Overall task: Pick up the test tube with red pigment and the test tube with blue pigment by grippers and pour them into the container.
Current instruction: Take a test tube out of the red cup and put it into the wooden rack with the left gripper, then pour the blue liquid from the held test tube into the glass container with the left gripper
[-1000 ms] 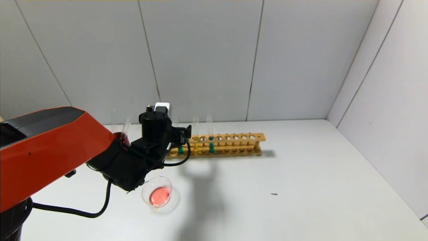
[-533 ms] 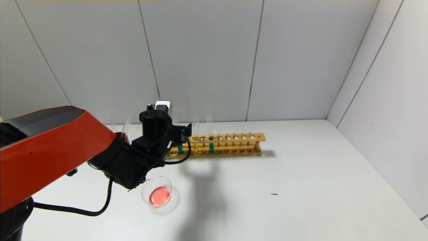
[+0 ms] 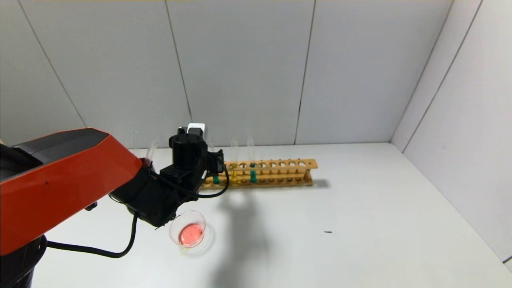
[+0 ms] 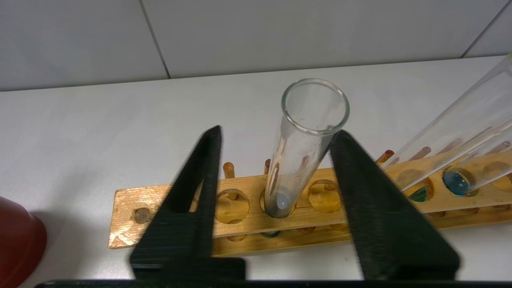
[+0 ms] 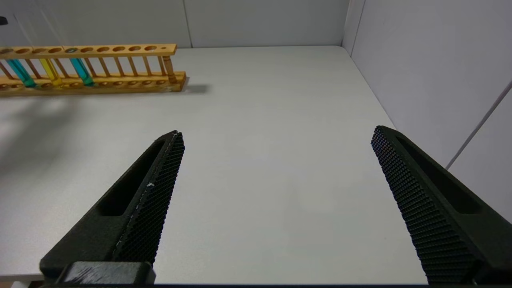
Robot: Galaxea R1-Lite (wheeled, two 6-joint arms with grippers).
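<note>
The left gripper grips the test tube's clear upper part [image 3: 211, 146] next, since the rack's wooden bars surround the teal bottom.
My left gripper [image 3: 214, 159] is at the left end of the wooden rack [image 3: 280, 165], closing. Its jaws [image 4: 277, 132] straddle the upright test tube with blue pigment [image 4: 304, 148]. One finger [image 4: 360, 188] touches the tube near its rim. The other finger [image 4: 200, 180] is blurred and stands apart from the tube. The tube's teal liquid shows low in the rack [image 3: 216, 178]. A look-alike teal tube [image 3: 253, 176] stands further along. The container [image 3: 188, 232], a low glass dish holding red liquid, sits on the table in front of the arm. No test tube with red pigment shows. My right gripper [image 5: 277, 132] hangs open over bare table.
A yellow-liquid tube [image 3: 234, 176] stands between the two teal ones. A dark red cup [image 3: 146, 162] with clear empty tubes [image 3: 151, 149] sits behind my left arm, close to the rack's end [image 4: 120, 224]. Grey walls close in at the back and right.
My left arm has edged slightly down toward the rack. The rack, the tubes and the dish have not moved.
</note>
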